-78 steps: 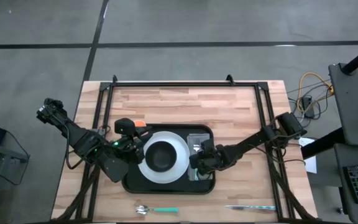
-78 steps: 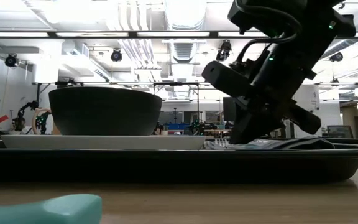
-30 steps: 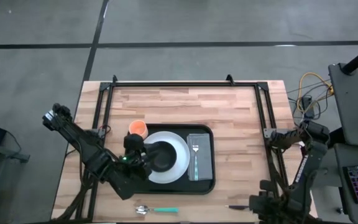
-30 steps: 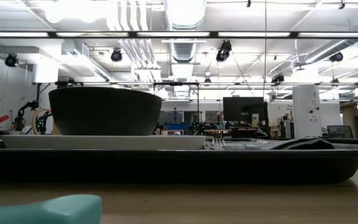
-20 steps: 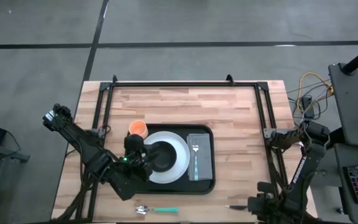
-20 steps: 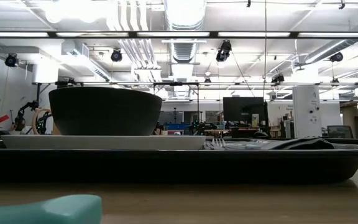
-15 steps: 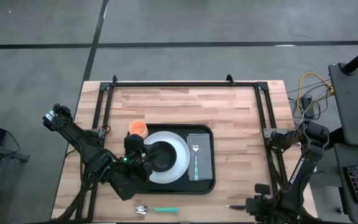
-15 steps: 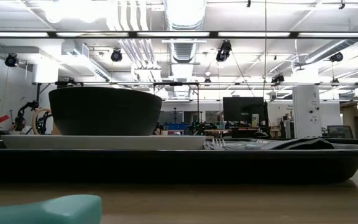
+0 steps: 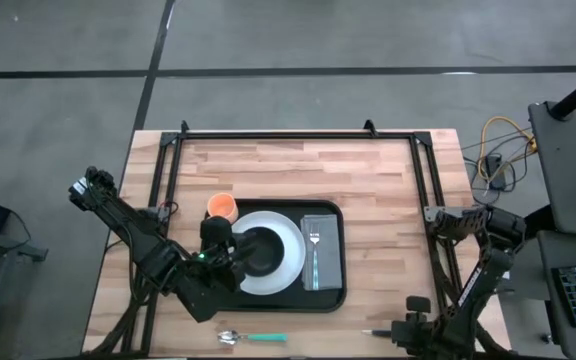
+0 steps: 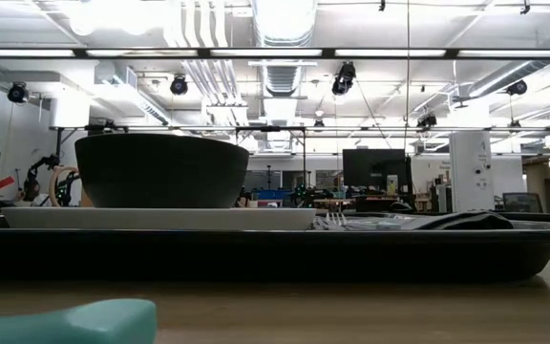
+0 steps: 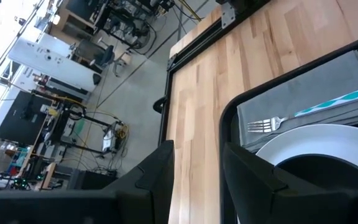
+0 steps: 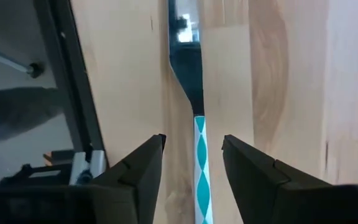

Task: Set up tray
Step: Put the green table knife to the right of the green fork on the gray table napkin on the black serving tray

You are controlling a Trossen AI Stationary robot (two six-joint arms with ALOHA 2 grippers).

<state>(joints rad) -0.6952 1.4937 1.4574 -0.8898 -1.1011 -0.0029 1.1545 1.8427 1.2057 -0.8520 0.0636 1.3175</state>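
Next, my right gripper grabs the knife's teal-patterned handle near the blade, to lay the knife beside the fork on the napkin.
The black tray lies mid-table. It carries a white plate with a dark bowl, and a grey napkin with a fork on it. A knife with a teal-patterned handle lies flat on the wood at the near right edge. My right gripper points down over it, open, one finger on each side of the handle without touching. My left gripper hangs open above the tray's left side, nothing between its fingers.
An orange cup stands in the tray's far left corner. A spoon with a teal handle lies near the front edge. A black frame runs along the far edge and both sides. Bare wood lies beyond the tray.
My right gripper has moved from just right of the knife to over it, at the near right edge. The tray and what lies on it have not moved.
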